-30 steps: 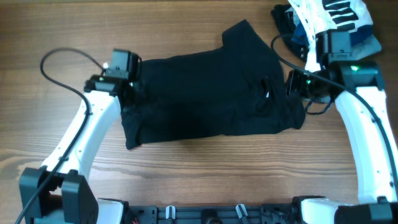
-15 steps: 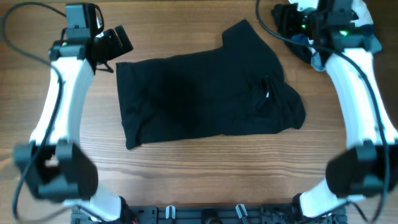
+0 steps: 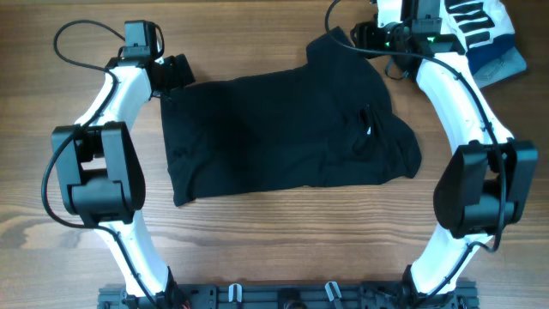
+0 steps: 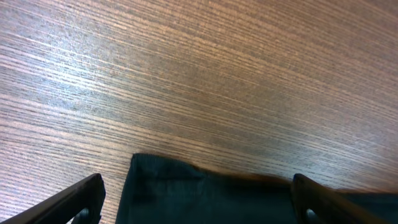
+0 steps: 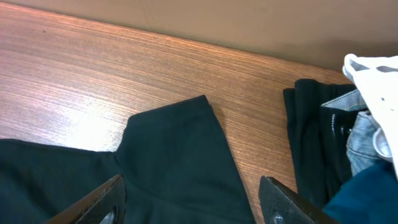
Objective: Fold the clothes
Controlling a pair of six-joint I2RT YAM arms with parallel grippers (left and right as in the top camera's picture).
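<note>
I will grab the far sleeve of the black garment with my right gripper to fold the garment over, and leave the garment's far corner to my left gripper.
The black garment (image 3: 283, 129) lies spread out flat in the middle of the wooden table, with a sleeve pointing to the far edge and slightly left. My left gripper (image 3: 176, 73) is open just beyond its far left corner. In the left wrist view that corner (image 4: 186, 196) lies between the open fingers (image 4: 198, 182). My right gripper (image 3: 360, 39) is open over the far sleeve. In the right wrist view the sleeve (image 5: 174, 143) lies between and ahead of the open fingers (image 5: 193, 190). Neither gripper holds anything.
A pile of other clothes sits at the far right corner: a white black-striped garment (image 3: 472, 21), a light-blue denim piece (image 3: 502, 60) and a dark piece (image 5: 311, 137). In the right wrist view the denim (image 5: 367, 140) lies just right of my right gripper.
Both grippers left the garment's left and right edges, moved lower, and now sit at its far corners: left at the far left corner, right at the far sleeve. The garment has not moved.
</note>
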